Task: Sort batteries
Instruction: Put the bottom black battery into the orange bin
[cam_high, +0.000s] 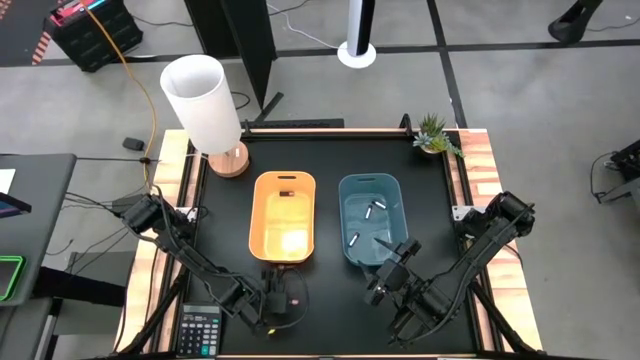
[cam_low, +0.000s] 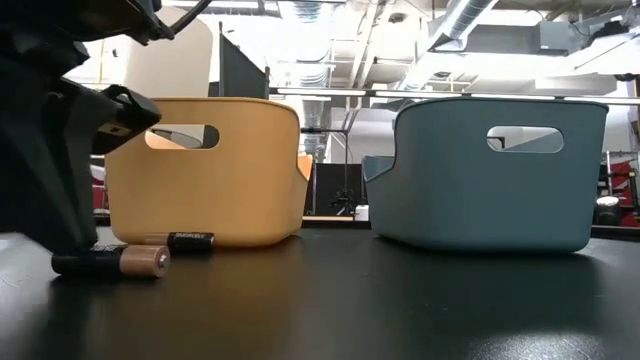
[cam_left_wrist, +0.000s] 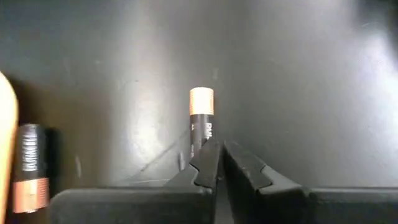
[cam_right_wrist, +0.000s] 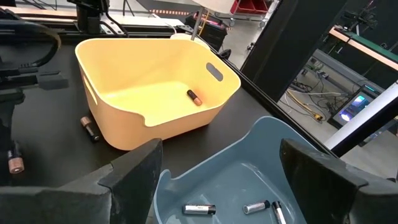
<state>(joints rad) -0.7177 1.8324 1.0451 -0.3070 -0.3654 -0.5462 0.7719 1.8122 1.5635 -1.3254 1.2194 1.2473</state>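
Note:
The copper-ended battery (cam_left_wrist: 201, 102) is below my left gripper's shut fingers, so next the fingers reopen, then close lower on its dark body (cam_left_wrist: 201, 129).
An orange bin (cam_high: 283, 217) and a blue bin (cam_high: 372, 218) stand side by side on the black table. One dark, copper-ended battery (cam_right_wrist: 194, 97) lies in the orange bin, and several silver batteries (cam_right_wrist: 199, 210) lie in the blue one. Two dark copper-ended batteries lie flat on the table in front of the orange bin (cam_low: 112, 262) (cam_low: 190, 240). My left gripper (cam_left_wrist: 219, 152) is shut, low at the table, its tips at the dark end of one of these batteries (cam_left_wrist: 201, 115). The other battery (cam_left_wrist: 31, 168) lies beside it. My right gripper (cam_right_wrist: 217, 162) hangs open above the blue bin's near end. My left gripper's shut fingertips (cam_left_wrist: 208, 158) point down at the dark end of the battery (cam_left_wrist: 199, 134), which lies flat on the table pointing away from them. The fingertip hides that end, so I cannot tell whether they touch.
A white lamp (cam_high: 205, 100) on a wooden base stands at the far left corner and a small potted plant (cam_high: 435, 135) at the far right corner. A calculator (cam_high: 200, 330) lies at the near left edge. Bare table lies between the bins.

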